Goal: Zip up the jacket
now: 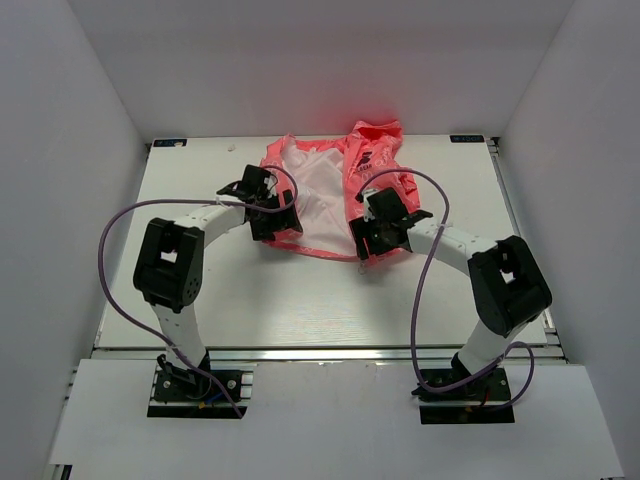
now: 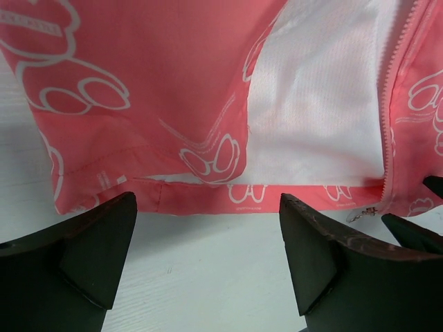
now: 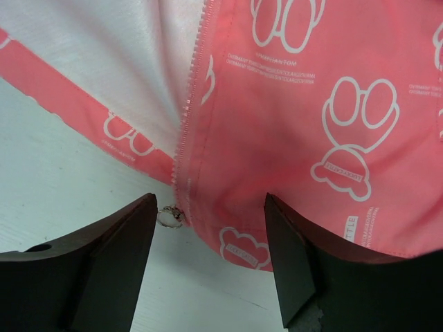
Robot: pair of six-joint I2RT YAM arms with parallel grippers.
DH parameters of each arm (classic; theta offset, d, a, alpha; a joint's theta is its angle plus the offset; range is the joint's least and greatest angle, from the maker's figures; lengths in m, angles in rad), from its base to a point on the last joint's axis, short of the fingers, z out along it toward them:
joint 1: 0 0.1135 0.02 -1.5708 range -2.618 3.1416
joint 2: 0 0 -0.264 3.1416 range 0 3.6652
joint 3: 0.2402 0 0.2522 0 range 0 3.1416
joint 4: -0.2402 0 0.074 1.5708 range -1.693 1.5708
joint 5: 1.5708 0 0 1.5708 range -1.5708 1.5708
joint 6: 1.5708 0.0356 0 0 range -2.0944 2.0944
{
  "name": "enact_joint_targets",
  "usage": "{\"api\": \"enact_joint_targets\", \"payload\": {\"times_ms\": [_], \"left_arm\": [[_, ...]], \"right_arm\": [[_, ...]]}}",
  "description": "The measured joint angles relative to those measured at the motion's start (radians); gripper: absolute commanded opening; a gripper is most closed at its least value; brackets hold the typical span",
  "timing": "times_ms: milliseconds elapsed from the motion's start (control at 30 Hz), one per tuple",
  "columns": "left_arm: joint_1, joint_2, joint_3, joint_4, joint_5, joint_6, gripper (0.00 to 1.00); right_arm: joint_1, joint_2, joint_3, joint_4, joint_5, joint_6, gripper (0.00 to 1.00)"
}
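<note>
The fold's lower edge is still beyond the reach of my left gripper's fingers. My left gripper needs to move toward the fold before it closes on it.
The coral-pink jacket lies open on the white table, its white lining up and its hood at the back. My left gripper is open and empty at the bottom hem of the left front panel; in the left wrist view its jaws straddle bare table just short of the hem. My right gripper is open and empty, and in the right wrist view it hovers over the bottom corner of the right panel. The zipper teeth end at a small metal pull ring beside my right gripper's left finger.
White enclosure walls stand on three sides of the table. Purple cables loop off both arms. The zipper end and ring also show at the right of the left wrist view, with my right gripper's fingertips beside them.
</note>
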State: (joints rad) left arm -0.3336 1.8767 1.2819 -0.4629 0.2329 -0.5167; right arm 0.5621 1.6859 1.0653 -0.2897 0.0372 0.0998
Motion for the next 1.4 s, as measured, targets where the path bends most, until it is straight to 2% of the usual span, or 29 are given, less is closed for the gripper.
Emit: {"api": "enact_joint_targets", "payload": {"times_ms": [167, 267, 300, 400, 500, 600, 700, 767, 833, 967, 1067, 1200, 1267, 1333, 1400], "left_arm": [[-0.006, 0.018, 0.041, 0.000, -0.006, 0.000, 0.91], [-0.019, 0.021, 0.059, -0.001, -0.021, 0.001, 0.88], [-0.023, 0.024, 0.064, -0.001, -0.025, 0.001, 0.86], [-0.031, 0.043, 0.087, -0.004, -0.039, 0.002, 0.82], [-0.044, 0.076, 0.112, -0.012, -0.071, 0.002, 0.80], [-0.052, 0.098, 0.128, -0.027, -0.105, 0.001, 0.77], [-0.057, 0.109, 0.147, -0.051, -0.134, 0.002, 0.73], [-0.057, 0.118, 0.163, -0.055, -0.149, 0.003, 0.72], [-0.057, 0.125, 0.170, -0.059, -0.159, 0.003, 0.71], [-0.058, 0.143, 0.174, -0.063, -0.170, 0.004, 0.64], [-0.057, 0.154, 0.175, -0.067, -0.174, 0.006, 0.59], [-0.057, 0.162, 0.180, -0.069, -0.174, 0.011, 0.49], [-0.057, 0.163, 0.182, -0.069, -0.174, 0.013, 0.48], [-0.057, 0.164, 0.186, -0.069, -0.173, 0.015, 0.48], [-0.057, 0.164, 0.188, -0.068, -0.172, 0.016, 0.47]], "right_arm": [[-0.001, 0.006, -0.010, 0.003, 0.005, 0.003, 0.66], [-0.001, 0.006, -0.033, 0.003, 0.005, 0.005, 0.57], [-0.001, 0.007, -0.037, 0.001, 0.004, 0.006, 0.52], [-0.001, 0.016, -0.039, 0.004, -0.002, 0.013, 0.47], [-0.001, 0.028, -0.040, 0.009, -0.011, 0.022, 0.48], [-0.001, 0.037, -0.040, 0.011, -0.015, 0.029, 0.59], [-0.001, 0.044, -0.041, 0.015, -0.017, 0.032, 0.62], [0.000, 0.049, -0.041, 0.020, -0.017, 0.040, 0.62], [0.001, 0.055, -0.041, 0.028, -0.011, 0.049, 0.57], [0.009, 0.060, -0.041, 0.034, 0.031, 0.077, 0.56], [0.019, 0.066, -0.042, 0.044, 0.072, 0.089, 0.46], [0.024, 0.066, -0.055, 0.074, 0.109, 0.105, 0.23], [0.023, 0.063, -0.059, 0.082, 0.114, 0.114, 0.13], [0.023, 0.060, -0.061, 0.083, 0.117, 0.122, 0.08], [0.023, 0.056, -0.061, 0.080, 0.117, 0.126, 0.07]]}}
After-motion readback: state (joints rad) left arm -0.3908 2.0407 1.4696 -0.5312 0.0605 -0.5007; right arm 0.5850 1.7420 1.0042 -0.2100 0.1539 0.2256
